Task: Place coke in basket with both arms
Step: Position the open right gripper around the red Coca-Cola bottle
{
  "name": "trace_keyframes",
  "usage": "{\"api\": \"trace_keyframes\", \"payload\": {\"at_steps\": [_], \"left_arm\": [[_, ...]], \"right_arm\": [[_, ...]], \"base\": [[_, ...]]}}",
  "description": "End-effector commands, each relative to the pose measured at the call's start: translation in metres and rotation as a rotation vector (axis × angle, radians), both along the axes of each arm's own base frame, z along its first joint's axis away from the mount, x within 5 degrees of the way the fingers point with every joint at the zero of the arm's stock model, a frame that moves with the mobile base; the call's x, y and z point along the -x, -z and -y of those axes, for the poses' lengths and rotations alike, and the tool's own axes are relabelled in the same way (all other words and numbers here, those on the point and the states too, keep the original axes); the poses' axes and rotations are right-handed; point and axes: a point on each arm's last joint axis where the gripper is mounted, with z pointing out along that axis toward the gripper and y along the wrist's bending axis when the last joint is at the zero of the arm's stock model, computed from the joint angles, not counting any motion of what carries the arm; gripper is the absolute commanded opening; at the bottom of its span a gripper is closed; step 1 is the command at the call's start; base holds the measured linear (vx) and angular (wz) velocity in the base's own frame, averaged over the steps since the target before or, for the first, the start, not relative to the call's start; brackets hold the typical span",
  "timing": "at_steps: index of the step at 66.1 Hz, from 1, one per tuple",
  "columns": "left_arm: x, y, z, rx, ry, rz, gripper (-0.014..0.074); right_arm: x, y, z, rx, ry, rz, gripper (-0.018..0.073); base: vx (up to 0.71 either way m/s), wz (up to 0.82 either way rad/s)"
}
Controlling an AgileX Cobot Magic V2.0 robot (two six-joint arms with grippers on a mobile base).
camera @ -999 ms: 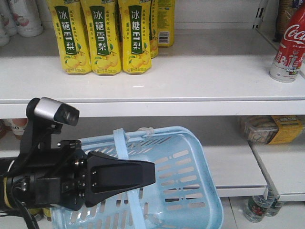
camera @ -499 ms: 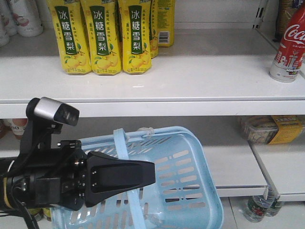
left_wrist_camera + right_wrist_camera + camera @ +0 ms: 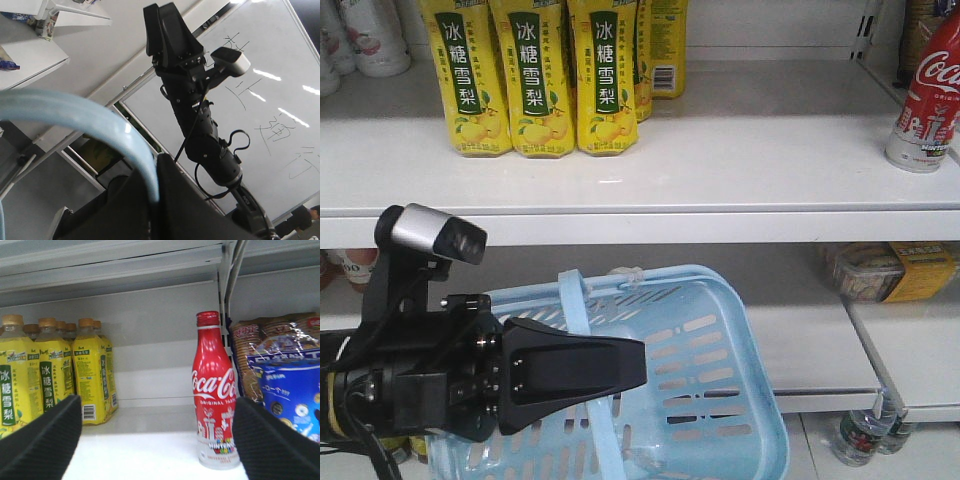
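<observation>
My right gripper picks up the coke by its neck (image 3: 209, 340) next, to place it in the basket.
The coke (image 3: 930, 100), a red bottle with white script, stands upright at the far right of the upper shelf. In the right wrist view the coke (image 3: 214, 390) stands ahead and right of centre, close to the right finger. My right gripper (image 3: 157, 440) is open, with nothing between its fingers. The light blue basket (image 3: 720, 345) hangs tilted below the shelf. My left gripper (image 3: 640, 365) is shut on the basket's swing handle (image 3: 572, 300); the handle (image 3: 100, 120) runs down into the closed jaws of my left gripper (image 3: 156, 197).
Yellow pear-drink bottles (image 3: 530, 80) stand in a row at the left of the upper shelf. Snack packs (image 3: 280, 360) sit right behind the coke. A wrapped pack (image 3: 890, 270) lies on the lower shelf, and bottles (image 3: 865, 435) stand at floor level.
</observation>
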Motion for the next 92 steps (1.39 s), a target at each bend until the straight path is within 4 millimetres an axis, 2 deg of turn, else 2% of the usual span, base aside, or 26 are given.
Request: {"api": "trace_keyframes", "payload": {"at_steps": [1, 15, 26, 38, 62, 71, 81, 92], "left_arm": [[0.015, -0.028, -0.004, 0.205, 0.137, 0.057, -0.0007], [0.015, -0.028, -0.004, 0.205, 0.137, 0.057, -0.0007], [0.015, -0.028, -0.004, 0.205, 0.137, 0.057, -0.0007], [0.015, -0.028, -0.004, 0.205, 0.137, 0.057, -0.0007], [0.015, -0.028, -0.004, 0.205, 0.137, 0.057, -0.0007], [0.015, -0.028, -0.004, 0.205, 0.137, 0.057, -0.0007], [0.015, -0.028, -0.004, 0.205, 0.137, 0.057, -0.0007], [0.015, -0.028, -0.004, 0.205, 0.137, 0.057, -0.0007]], "right_arm": [[-0.014, -0.03, -0.003, 0.007, -0.017, 0.099, 0.062], [-0.05, -0.07, -0.001, 0.066, 0.045, 0.102, 0.0584], [-0.078, -0.087, 0.007, 0.08, 0.121, 0.066, 0.0584], [-0.104, -0.092, 0.011, 0.079, 0.152, 0.039, 0.0584], [-0.176, -0.096, 0.01, 0.12, 0.16, -0.013, 0.0584], [-0.194, -0.095, 0.011, 0.148, 0.169, -0.037, 0.0573], [-0.197, -0.095, 0.011, 0.153, 0.17, -0.046, 0.0487], [-0.198, -0.094, 0.011, 0.167, 0.17, -0.054, 0.0243]], "base": [[0.0, 0.0], [0.0, 0.0], [0.0, 0.0], [0.0, 0.0], [0.0, 0.0], [0.0, 0.0], [0.0, 0.0], [0.0, 0.0]]}}
